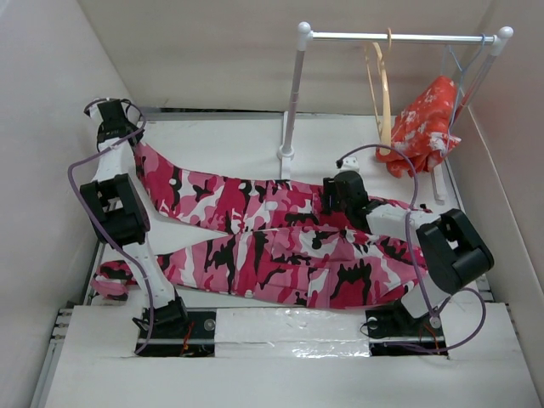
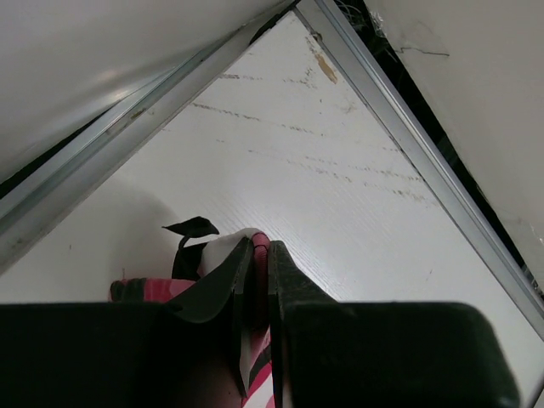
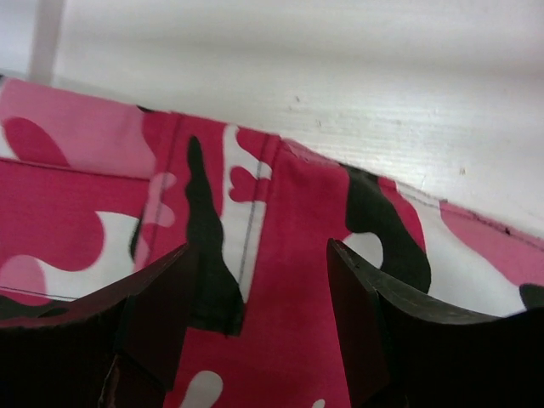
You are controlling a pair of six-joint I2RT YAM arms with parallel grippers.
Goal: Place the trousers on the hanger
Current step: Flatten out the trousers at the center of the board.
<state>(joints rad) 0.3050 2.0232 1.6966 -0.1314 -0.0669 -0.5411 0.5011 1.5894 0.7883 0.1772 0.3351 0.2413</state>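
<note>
The end of the trousers in my left gripper hangs above flat table and would land there, inside the table's metal edge. It is now time for my left gripper to open.
The camouflage trousers (image 1: 272, 246) lie spread across the table, with one leg running to the far left. My left gripper (image 1: 106, 115) is near the far left corner and is shut on an end of the trousers (image 2: 260, 248); a black strip of fabric (image 2: 192, 227) sticks out beside it. My right gripper (image 1: 334, 191) is open just above the trousers' middle (image 3: 280, 212), with red fabric between its fingers (image 3: 161, 289). The tan wooden hanger (image 1: 382, 93) hangs on the rail at the back right, apart from both grippers.
A white garment rack (image 1: 399, 36) stands at the back, with its post (image 1: 293, 93) near the middle. An orange-red floral cloth (image 1: 422, 127) hangs at its right end. White walls close in on both sides. A metal edge strip (image 2: 408, 127) borders the far left corner.
</note>
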